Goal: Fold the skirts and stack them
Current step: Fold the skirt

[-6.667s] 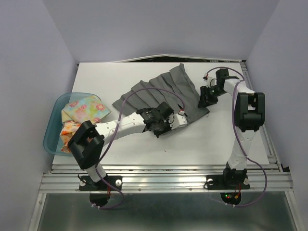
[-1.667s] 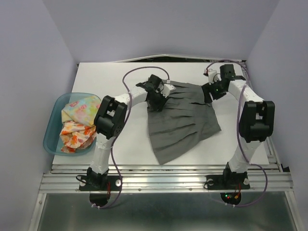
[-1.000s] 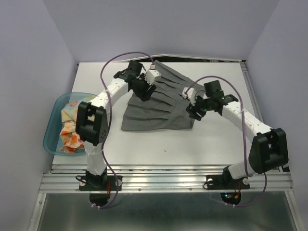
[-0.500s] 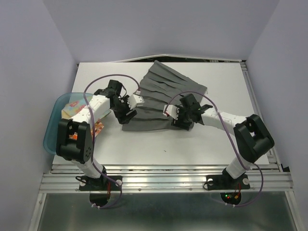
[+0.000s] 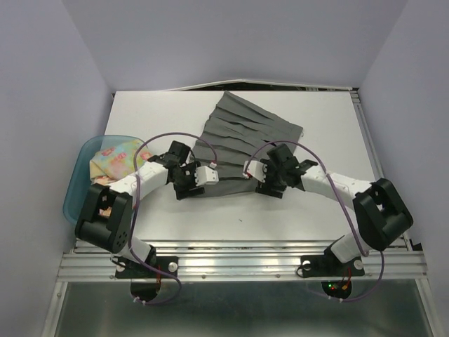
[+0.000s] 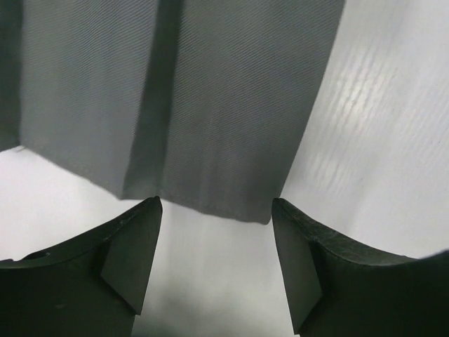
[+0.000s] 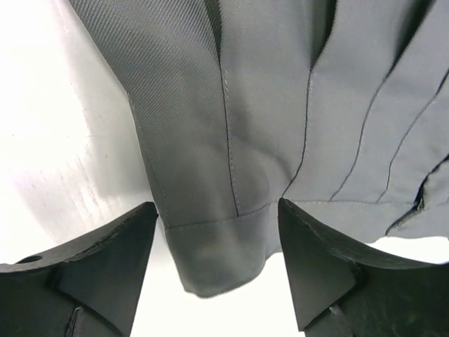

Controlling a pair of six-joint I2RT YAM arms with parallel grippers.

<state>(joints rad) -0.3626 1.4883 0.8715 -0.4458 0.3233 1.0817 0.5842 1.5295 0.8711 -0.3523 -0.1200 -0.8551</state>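
Observation:
My left gripper takes hold of the dark grey skirt's near hem corner (image 5: 191, 194) (image 6: 236, 206) next, opposite the stitched band, to fold the near side over.
The dark grey skirt (image 5: 242, 137) lies spread flat on the white table (image 5: 316, 210), its pleats fanning toward the back. My left gripper (image 5: 188, 184) hovers at its near left corner, open, and in the left wrist view the skirt's hem (image 6: 210, 105) ends just ahead of the left gripper (image 6: 215, 210). My right gripper (image 5: 270, 181) is open at the near right corner. There the grey skirt's stitched band (image 7: 224, 246) lies between the fingers of the right gripper (image 7: 217, 207), touching neither. A pastel floral skirt (image 5: 118, 158) sits in the basin.
The translucent blue basin (image 5: 74, 193) stands at the table's left edge, partly behind my left arm. Purple cables loop above both arms. A metal rail runs along the near edge. Bare table shows in front of the skirt.
Both grippers have travelled to the left, the right one also toward the near edge, drawing the grey skirt along and turning it. Both now stand open off the cloth.

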